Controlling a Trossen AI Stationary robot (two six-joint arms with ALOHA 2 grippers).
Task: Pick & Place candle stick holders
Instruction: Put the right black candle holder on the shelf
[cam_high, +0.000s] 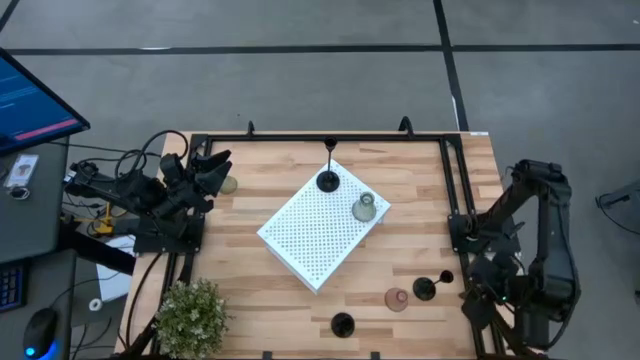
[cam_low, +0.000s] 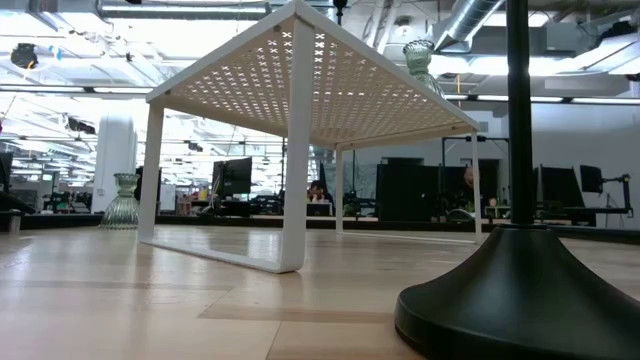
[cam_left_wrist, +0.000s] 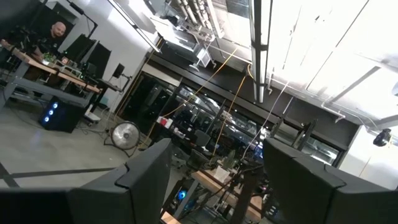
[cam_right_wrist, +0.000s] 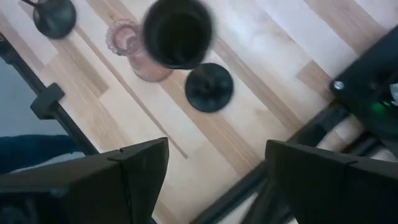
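My right gripper needs to put the black holder on the white perforated board (cam_high: 320, 232), so it should grab the holder by its stem, just below the candle cup (cam_high: 446, 276), next.
Two holders stand on the white perforated board (cam_high: 320, 232): a black one (cam_high: 328, 181) and a pale green one (cam_high: 364, 208). On the table stand another pale green one (cam_high: 229, 184) at the left, a pink one (cam_high: 397, 299), and two black ones (cam_high: 425, 289) (cam_high: 342, 324) near the front. My left gripper (cam_high: 215, 168) is open and empty beside the left green holder, tipped up toward the ceiling (cam_left_wrist: 214, 180). My right gripper (cam_right_wrist: 214, 168) is open and empty at the table's right edge (cam_high: 478, 298). It looks down on a black holder (cam_right_wrist: 208, 87) and the pink one (cam_right_wrist: 134, 50).
The board is a raised shelf on thin legs (cam_low: 292, 200). A bushy green plant (cam_high: 190, 315) stands at the front left corner. A black frame rail (cam_high: 455, 180) runs along the table's right and far sides. Bare wood lies between the shelf and the front holders.
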